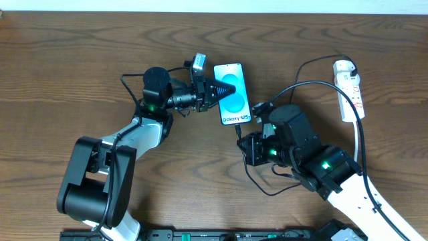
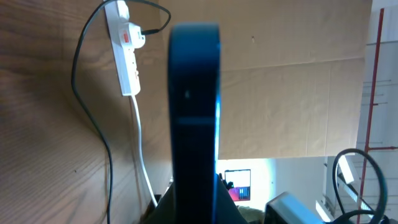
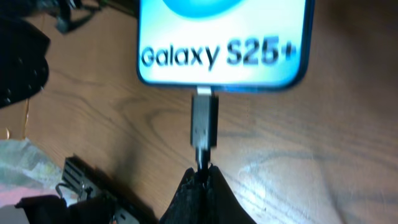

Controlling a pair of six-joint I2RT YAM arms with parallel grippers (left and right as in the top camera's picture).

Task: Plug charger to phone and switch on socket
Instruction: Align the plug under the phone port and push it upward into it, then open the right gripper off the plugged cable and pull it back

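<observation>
The plug's metal end shows outside the port, so it is too early for my right gripper to open. The plug moves in first, or it would end short of seated.
The phone [image 1: 233,100] is held in the air over the wooden table with its blue screen up. My left gripper [image 1: 215,90] is shut on it from the left; in the left wrist view the phone [image 2: 194,112] stands edge-on between the jaws. My right gripper [image 1: 243,138] is shut on the charger cable just behind its plug [image 1: 239,127]. In the right wrist view the fingers [image 3: 204,173] pinch the cable, and the plug [image 3: 204,121] has its metal tip at the port in the phone's bottom edge [image 3: 221,62]. The white socket [image 1: 351,90] lies at the far right and also shows in the left wrist view [image 2: 127,56].
The charger's thin black cable [image 1: 257,184] loops under my right arm and arcs up to the socket [image 1: 345,72]. The socket's white cord [image 1: 364,144] runs toward the front right. Bare wooden table lies at the far left and back.
</observation>
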